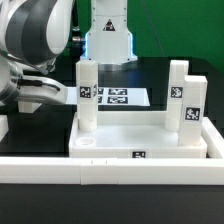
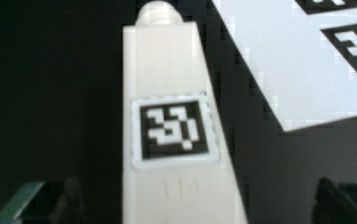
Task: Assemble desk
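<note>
The gripper's fingers are on either side of the tagged leg and would hold the leg if they closed now, so the gripper needs to close on it.
The white tray-like tabletop [image 1: 140, 140] lies in the middle with three white tagged legs standing in its corner sockets: one on the exterior view's left [image 1: 86, 95] and two on the right [image 1: 178, 88] [image 1: 192, 112]. The near left socket [image 1: 88, 145] is empty. My gripper [image 1: 45, 95] is at the exterior view's left, beside the tabletop. In the wrist view a fourth tagged leg [image 2: 166, 110] with a rounded tip lies on the black table between my fingers [image 2: 24, 205]. The gripper [image 2: 178, 205] is open, with a dark gap on each side of the leg.
The marker board [image 1: 115, 97] lies flat behind the tabletop and also shows in the wrist view [image 2: 308, 60] beside the loose leg. A long white border rail [image 1: 110, 175] runs along the front. The arm's base [image 1: 108, 35] stands at the back.
</note>
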Controlling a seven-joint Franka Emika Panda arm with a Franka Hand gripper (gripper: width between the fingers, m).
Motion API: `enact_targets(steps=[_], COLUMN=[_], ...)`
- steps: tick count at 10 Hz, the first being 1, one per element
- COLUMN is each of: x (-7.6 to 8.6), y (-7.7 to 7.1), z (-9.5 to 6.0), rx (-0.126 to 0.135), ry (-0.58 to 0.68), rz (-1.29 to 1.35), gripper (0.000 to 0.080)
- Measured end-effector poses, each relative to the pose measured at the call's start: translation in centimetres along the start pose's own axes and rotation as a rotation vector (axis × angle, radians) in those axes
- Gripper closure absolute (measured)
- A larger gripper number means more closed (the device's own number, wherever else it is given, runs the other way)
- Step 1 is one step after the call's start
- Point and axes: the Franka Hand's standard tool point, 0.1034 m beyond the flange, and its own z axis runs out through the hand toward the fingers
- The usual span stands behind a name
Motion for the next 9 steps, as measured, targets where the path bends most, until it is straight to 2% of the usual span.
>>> enact_targets(steps=[2, 3, 4, 5, 8, 9], x=[0.1, -0.7, -0.7, 0.1, 0.4, 0.4], y=[0.0, -0.1, -0.1, 0.0, 0.1, 0.1], z=[0.0, 0.4, 0.2, -0.1, -0.1, -0.2], rx=[-0.001, 0.01, 0.013, 0.002, -0.003, -0.003], ry=[-0.001, -0.075, -0.146, -0.147, -0.129, -0.129], rz=[0.0, 0.002, 0.005, 0.004, 0.004, 0.004], gripper=[0.015, 0.015, 0.015, 0.015, 0.015, 0.027])
